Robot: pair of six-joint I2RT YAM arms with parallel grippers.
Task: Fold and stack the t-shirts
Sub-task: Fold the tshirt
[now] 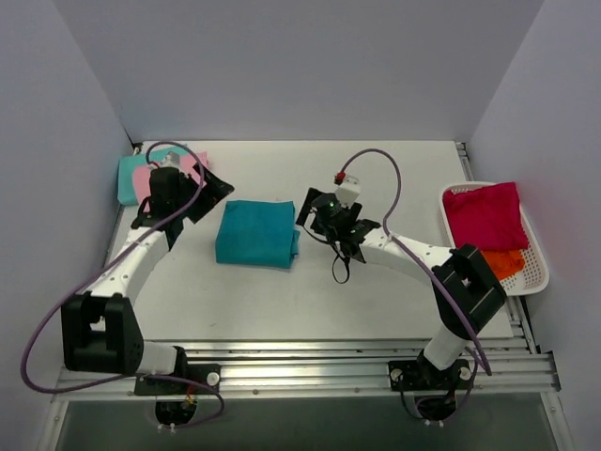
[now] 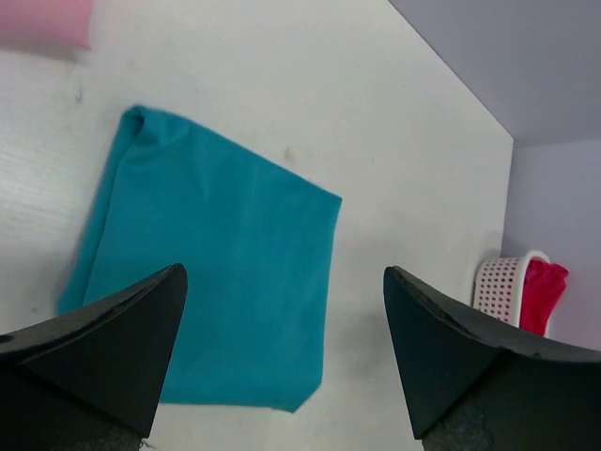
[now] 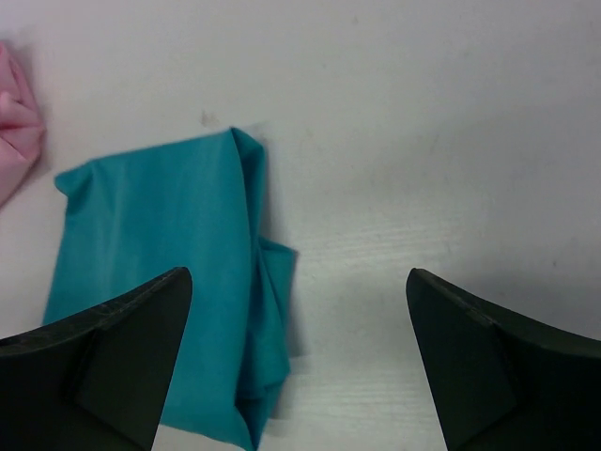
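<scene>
My left gripper grabs the folded deep teal t-shirt near its edge facing my base next, to draw the t-shirt onto the stack (image 1: pixel 150 176).
A deep teal t-shirt (image 1: pixel 256 234) lies folded into a rectangle in the middle of the table; it also shows in the left wrist view (image 2: pixel 216 272) and in the right wrist view (image 3: pixel 169 282). My left gripper (image 1: pixel 208 194) is open and empty, just left of it and above the table. My right gripper (image 1: pixel 315 212) is open and empty, just right of it. A folded pink shirt (image 1: pixel 150 176) lies on a pale aqua one (image 1: pixel 126 178) at the back left. A crimson shirt (image 1: pixel 485 215) and an orange one (image 1: pixel 507 262) lie crumpled in the basket.
A white lattice basket (image 1: pixel 535 272) stands at the right edge of the table. Grey walls close in the back and both sides. A metal rail runs along the near edge.
</scene>
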